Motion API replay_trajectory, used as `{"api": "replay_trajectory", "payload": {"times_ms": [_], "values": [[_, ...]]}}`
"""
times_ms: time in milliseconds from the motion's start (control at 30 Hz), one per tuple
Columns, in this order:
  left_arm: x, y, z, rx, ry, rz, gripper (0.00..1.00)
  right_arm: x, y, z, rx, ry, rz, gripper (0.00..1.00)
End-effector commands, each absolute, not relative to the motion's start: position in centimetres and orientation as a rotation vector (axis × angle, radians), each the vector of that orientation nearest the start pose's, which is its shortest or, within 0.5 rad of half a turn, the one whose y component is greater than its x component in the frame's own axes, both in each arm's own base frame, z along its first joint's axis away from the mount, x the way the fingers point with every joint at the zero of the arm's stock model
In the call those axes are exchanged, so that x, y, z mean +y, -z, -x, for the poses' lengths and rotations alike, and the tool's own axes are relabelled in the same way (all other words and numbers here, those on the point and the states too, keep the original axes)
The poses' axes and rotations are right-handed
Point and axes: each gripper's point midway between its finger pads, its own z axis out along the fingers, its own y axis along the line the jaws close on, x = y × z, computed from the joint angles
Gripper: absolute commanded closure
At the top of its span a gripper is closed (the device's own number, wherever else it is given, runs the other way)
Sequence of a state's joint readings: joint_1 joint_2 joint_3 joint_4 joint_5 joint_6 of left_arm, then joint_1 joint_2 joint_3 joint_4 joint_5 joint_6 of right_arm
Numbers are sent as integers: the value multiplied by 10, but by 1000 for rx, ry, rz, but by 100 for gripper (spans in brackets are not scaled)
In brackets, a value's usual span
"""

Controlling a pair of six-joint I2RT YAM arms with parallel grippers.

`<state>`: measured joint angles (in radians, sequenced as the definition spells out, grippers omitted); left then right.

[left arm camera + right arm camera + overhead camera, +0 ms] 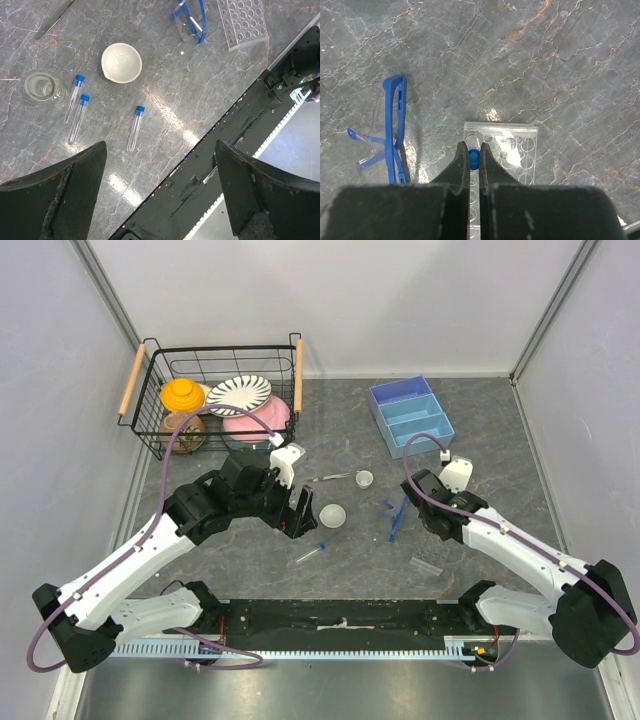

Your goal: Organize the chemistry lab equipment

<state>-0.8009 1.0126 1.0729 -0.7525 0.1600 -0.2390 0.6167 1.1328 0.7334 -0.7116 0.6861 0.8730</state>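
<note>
My right gripper should release the upright blue-capped tube: it lines up with the clear rack's corner hole and would end there.
My right gripper is shut on a blue-capped tube, held upright over the clear plastic tube rack, at its left column of holes. The rack lies on the table. My left gripper is open and empty, high above the table's near edge. Below it lie three blue-capped tubes, two of them side by side. The white dome-shaped dish, a tiny cup, the thin metal spatula and the blue-framed safety glasses lie nearby.
A black wire basket holding striped, pink and orange crockery stands at the back left. A blue divided tray stands at the back right. A black rail runs along the near edge.
</note>
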Motion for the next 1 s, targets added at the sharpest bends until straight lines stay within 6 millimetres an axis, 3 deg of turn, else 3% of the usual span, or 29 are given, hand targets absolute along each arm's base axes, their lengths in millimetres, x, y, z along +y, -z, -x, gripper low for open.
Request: {"api": "replay_trajectory", "payload": {"times_ms": [0, 300, 500, 767, 967], "values": [[-236, -232, -173, 2206, 748, -722, 5, 64, -94, -243, 2263, 243, -527, 100], [-238, -233, -172, 2210, 760, -718, 5, 64, -90, -241, 2265, 241, -530, 100], [-238, -232, -173, 2214, 754, -719, 5, 65, -89, -240, 2267, 240, -532, 74], [-239, -233, -177, 2218, 742, -711, 5, 68, -99, -243, 2259, 214, -506, 50], [-236, -237, -181, 2237, 701, -701, 5, 77, -140, -253, 2234, 172, -445, 39]]}}
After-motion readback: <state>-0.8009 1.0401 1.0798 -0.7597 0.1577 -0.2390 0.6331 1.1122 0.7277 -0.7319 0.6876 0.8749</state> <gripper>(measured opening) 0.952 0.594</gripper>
